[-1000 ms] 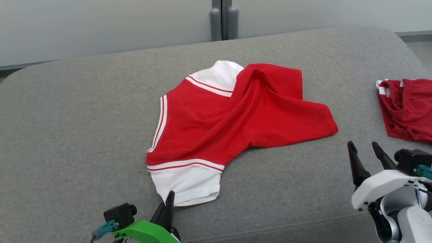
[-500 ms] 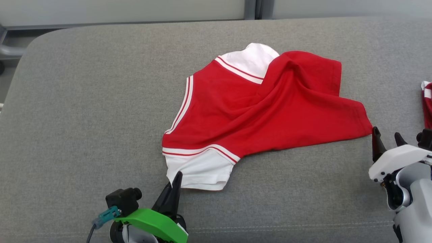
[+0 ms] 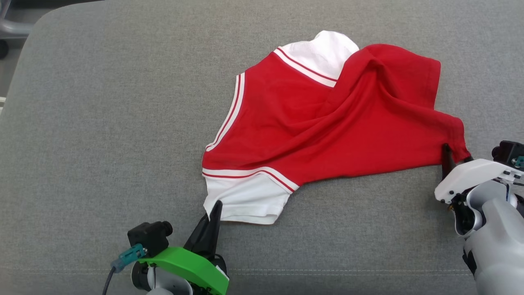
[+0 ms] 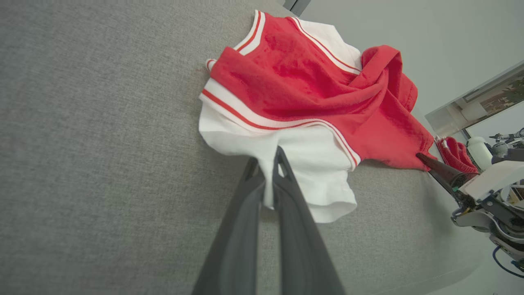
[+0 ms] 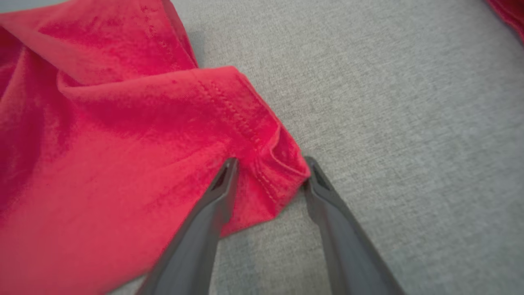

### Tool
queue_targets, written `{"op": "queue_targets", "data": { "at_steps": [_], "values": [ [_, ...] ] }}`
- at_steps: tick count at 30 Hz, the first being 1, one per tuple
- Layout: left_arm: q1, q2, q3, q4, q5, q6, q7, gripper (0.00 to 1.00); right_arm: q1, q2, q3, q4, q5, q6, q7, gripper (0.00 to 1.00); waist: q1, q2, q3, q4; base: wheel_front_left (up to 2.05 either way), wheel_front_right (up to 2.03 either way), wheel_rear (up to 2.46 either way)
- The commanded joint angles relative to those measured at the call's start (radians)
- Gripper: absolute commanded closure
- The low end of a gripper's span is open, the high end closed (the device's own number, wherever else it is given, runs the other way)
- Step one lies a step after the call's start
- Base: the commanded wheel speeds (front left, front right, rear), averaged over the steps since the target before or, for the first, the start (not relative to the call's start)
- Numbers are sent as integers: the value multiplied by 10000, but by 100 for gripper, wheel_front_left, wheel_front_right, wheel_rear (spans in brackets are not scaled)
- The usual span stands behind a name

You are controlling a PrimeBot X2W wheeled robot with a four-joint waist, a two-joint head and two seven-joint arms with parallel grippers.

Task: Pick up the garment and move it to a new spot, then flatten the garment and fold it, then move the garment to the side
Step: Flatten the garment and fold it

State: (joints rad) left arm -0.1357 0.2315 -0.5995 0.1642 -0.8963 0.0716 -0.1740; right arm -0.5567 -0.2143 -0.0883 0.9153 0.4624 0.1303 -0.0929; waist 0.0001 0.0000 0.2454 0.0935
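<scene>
My right gripper will next grab the red shirt on the grey cushion by its stitched hem corner (image 3: 459, 151) (image 5: 281, 182) to flatten the shirt.
The garment (image 3: 327, 123) is a red shirt with white sleeves and striped trim, lying crumpled on the grey cushion (image 3: 102, 123). My left gripper (image 3: 215, 207) is shut on the hem of the near white sleeve; the left wrist view shows the white cloth pinched between the fingers (image 4: 266, 168). My right gripper (image 3: 456, 155) stands open at the garment's right red corner. In the right wrist view its two fingers straddle the stitched hem corner (image 5: 271, 164) of the garment (image 5: 123, 123), with cloth between them. The left wrist view shows a right fingertip (image 4: 422, 157) touching that corner.
A second red garment (image 4: 456, 153) lies further right on the cushion, its edge also at the corner of the right wrist view (image 5: 507, 10). The cushion's front seam (image 3: 327, 272) runs just before both grippers. Bare grey fabric spreads to the left.
The head camera has tilted down. My right gripper has moved forward to the garment's right corner and now straddles it. The left gripper stays shut on the white sleeve.
</scene>
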Motion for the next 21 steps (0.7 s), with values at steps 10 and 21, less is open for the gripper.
{"op": "queue_targets", "data": {
  "at_steps": [10, 21],
  "values": [
    [-333, 12, 498, -420, -448, -170, -184, 100, -343, -27, 1042, -211, 1828, 4, -171, 100, -1, 0, -454, -359, 0, 0, 0],
    [-2079, 594, 1591, -1166, -1326, -252, 740, 100, -598, -749, 2157, -2296, 3690, 4, 2285, 100, -1, 0, -1553, -1103, 0, 0, 0]
  ]
}}
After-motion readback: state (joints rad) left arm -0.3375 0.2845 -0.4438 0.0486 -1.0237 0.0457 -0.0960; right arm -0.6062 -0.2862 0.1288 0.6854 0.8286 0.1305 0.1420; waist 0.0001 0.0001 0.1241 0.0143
